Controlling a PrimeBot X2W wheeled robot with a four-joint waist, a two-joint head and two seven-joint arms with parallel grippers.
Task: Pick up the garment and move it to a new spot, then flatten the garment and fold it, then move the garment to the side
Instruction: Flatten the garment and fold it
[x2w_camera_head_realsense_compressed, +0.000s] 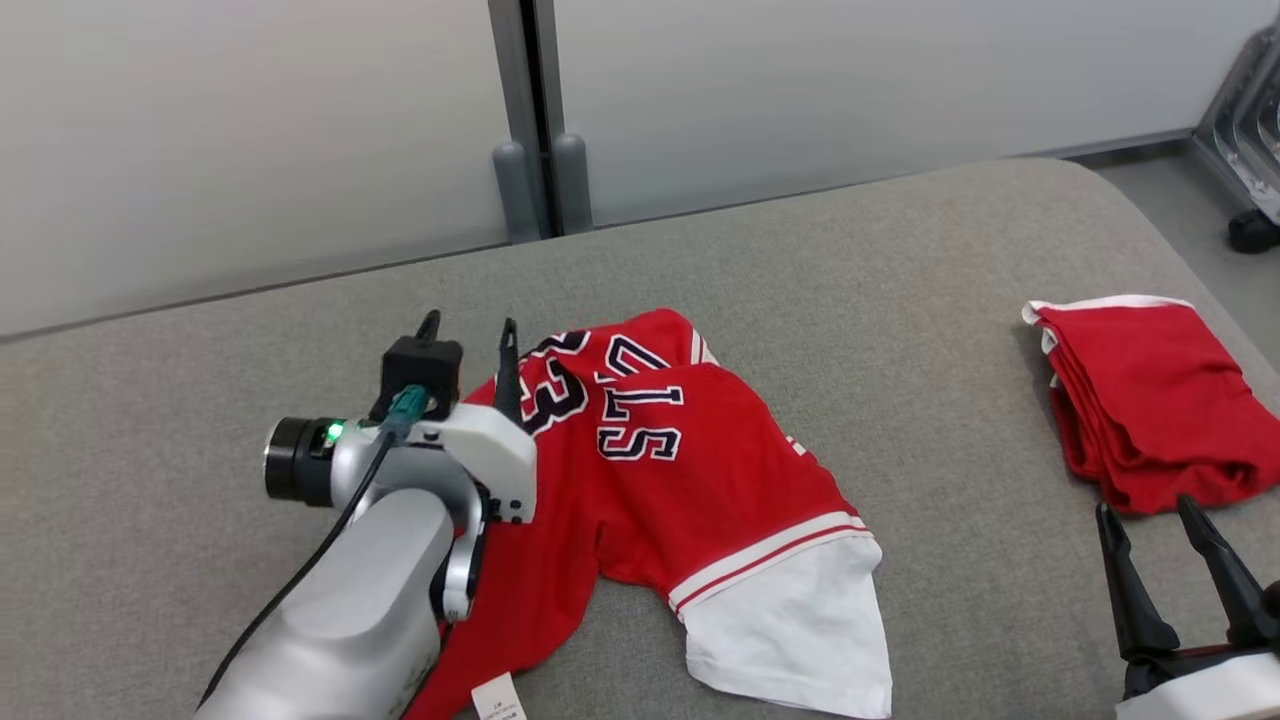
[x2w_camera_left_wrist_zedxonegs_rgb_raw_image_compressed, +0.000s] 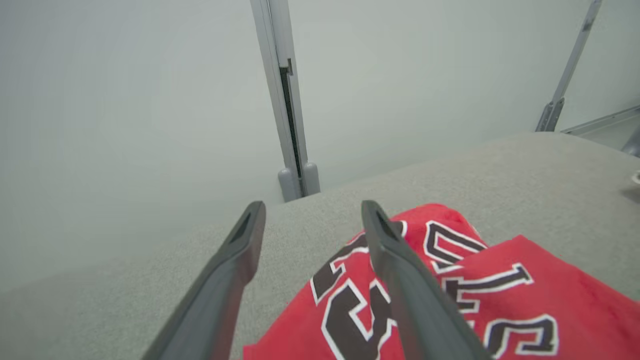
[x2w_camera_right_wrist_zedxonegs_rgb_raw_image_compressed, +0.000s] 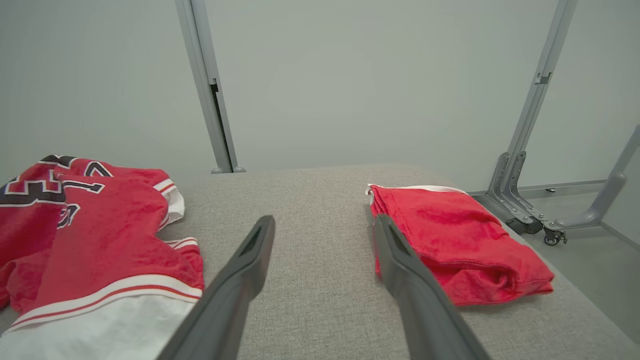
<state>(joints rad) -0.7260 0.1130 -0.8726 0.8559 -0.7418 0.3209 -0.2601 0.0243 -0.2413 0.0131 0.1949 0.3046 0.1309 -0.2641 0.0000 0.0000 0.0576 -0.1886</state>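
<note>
Next, my right gripper pinches the garment (x2w_camera_head_realsense_compressed: 690, 470) by its white sleeve end (x2w_camera_head_realsense_compressed: 786, 624), to flatten the garment before folding.
The garment (x2w_camera_head_realsense_compressed: 690, 470) is a red jersey with dark, white-edged numbers and letters and a white sleeve. It lies crumpled on the grey padded table (x2w_camera_head_realsense_compressed: 850, 260), left of centre. My left gripper (x2w_camera_head_realsense_compressed: 468, 330) hovers at the garment's far left edge, open, with nothing between its fingers. In the left wrist view the left gripper (x2w_camera_left_wrist_zedxonegs_rgb_raw_image_compressed: 312, 210) has its right finger over the printed numbers of the garment (x2w_camera_left_wrist_zedxonegs_rgb_raw_image_compressed: 550, 310). My right gripper (x2w_camera_head_realsense_compressed: 1147, 515) stands open near the table's front right. The right gripper (x2w_camera_right_wrist_zedxonegs_rgb_raw_image_compressed: 324, 222) points at bare table, the garment (x2w_camera_right_wrist_zedxonegs_rgb_raw_image_compressed: 100, 235) off to its left.
A folded red cloth with white trim (x2w_camera_head_realsense_compressed: 1150, 390) lies at the table's right end, just beyond my right gripper; it appears as the folded red cloth (x2w_camera_right_wrist_zedxonegs_rgb_raw_image_compressed: 450, 235) in the right wrist view. A pale wall with a grey post (x2w_camera_head_realsense_compressed: 530, 120) runs behind. A metal wheeled frame (x2w_camera_right_wrist_zedxonegs_rgb_raw_image_compressed: 530, 220) stands right of the table.
</note>
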